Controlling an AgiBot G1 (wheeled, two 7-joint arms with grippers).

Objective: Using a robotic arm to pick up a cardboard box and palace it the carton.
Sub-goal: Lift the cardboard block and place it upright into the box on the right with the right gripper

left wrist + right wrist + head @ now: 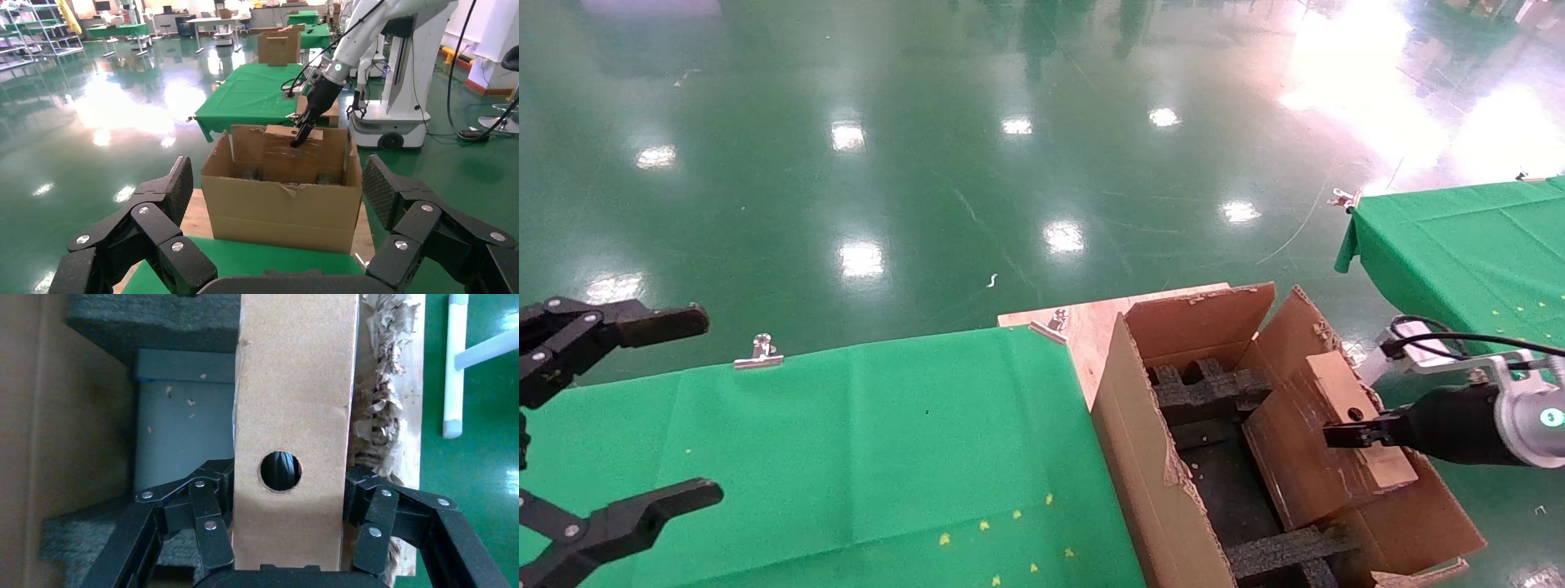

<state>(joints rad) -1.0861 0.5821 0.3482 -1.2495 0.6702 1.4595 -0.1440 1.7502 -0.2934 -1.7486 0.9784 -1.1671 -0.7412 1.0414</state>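
My right gripper should keep holding the box point(1336, 382) until it is lower in the carton. The box hangs level with the carton's torn edge, high above the carton's bottom.
My right gripper point(1346, 434) on the white robotic arm point(1528, 416) is shut on the small brown cardboard box point(1336, 382). The box's round hole faces up, and it is held at the right-hand rim of the carton point(1140, 441), against the inner flap. In the right wrist view the fingers point(211, 505) clamp both long sides of the box point(294, 404), with black foam point(153, 318) below it. The left wrist view shows the carton point(284, 208) with the right gripper point(303, 131) at its far wall. My left gripper point(699, 404) hangs open and empty at the far left.
The carton stands on a wooden board point(1091, 327) beside the green-clothed table point(846, 441), which has metal clips point(758, 351) at its edge. A second green table point(1459, 245) is at the right. Black foam inserts point(1205, 388) fill the carton. Torn cardboard shreds point(376, 386) lie beside the box.
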